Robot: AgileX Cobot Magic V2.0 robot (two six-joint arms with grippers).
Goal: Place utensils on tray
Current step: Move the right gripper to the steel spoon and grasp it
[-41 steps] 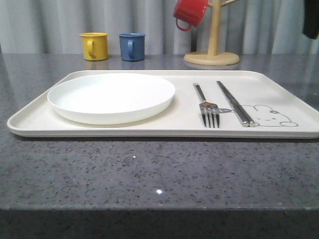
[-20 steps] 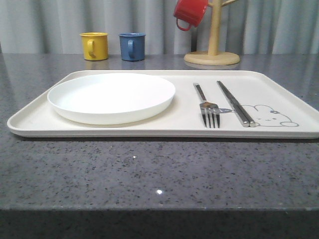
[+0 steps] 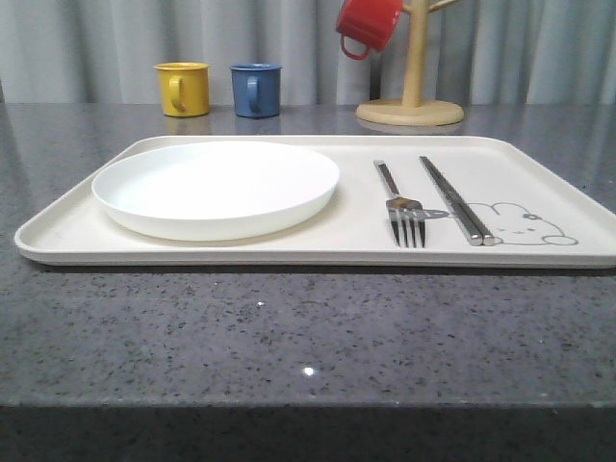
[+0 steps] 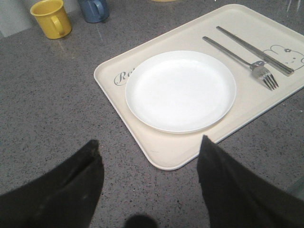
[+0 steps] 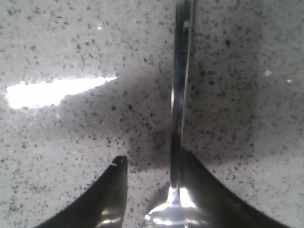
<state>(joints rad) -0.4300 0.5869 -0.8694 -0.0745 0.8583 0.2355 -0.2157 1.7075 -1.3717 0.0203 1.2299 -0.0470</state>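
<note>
The spoon's handle (image 5: 176, 142) is between my right fingertips, so my right gripper should close on it.
The cream tray (image 3: 356, 233) lies across the grey counter and carries the white plate (image 3: 217, 183), the fork (image 3: 397, 197) and the chopsticks (image 3: 452, 197). From the left wrist I see the same tray (image 4: 166, 152), plate (image 4: 180, 90), fork (image 4: 237, 56) and chopsticks (image 4: 254, 50). My left gripper (image 4: 149, 141) hangs open over the counter beside the tray's corner, holding nothing. The shiny spoon (image 5: 179, 95) lies on the speckled counter between the fingers of my right gripper (image 5: 154, 157). Its handle rests against one finger, with a gap to the other.
A yellow mug (image 3: 183, 89) and a blue mug (image 3: 255, 89) stand behind the tray. A red mug (image 3: 368, 24) hangs on a wooden stand (image 3: 412, 96) at the back right. Bare counter runs along the front of the tray.
A dark part of an arm at the front view's top right edge one second ago has gone from that view. Everything on the tray stays put.
</note>
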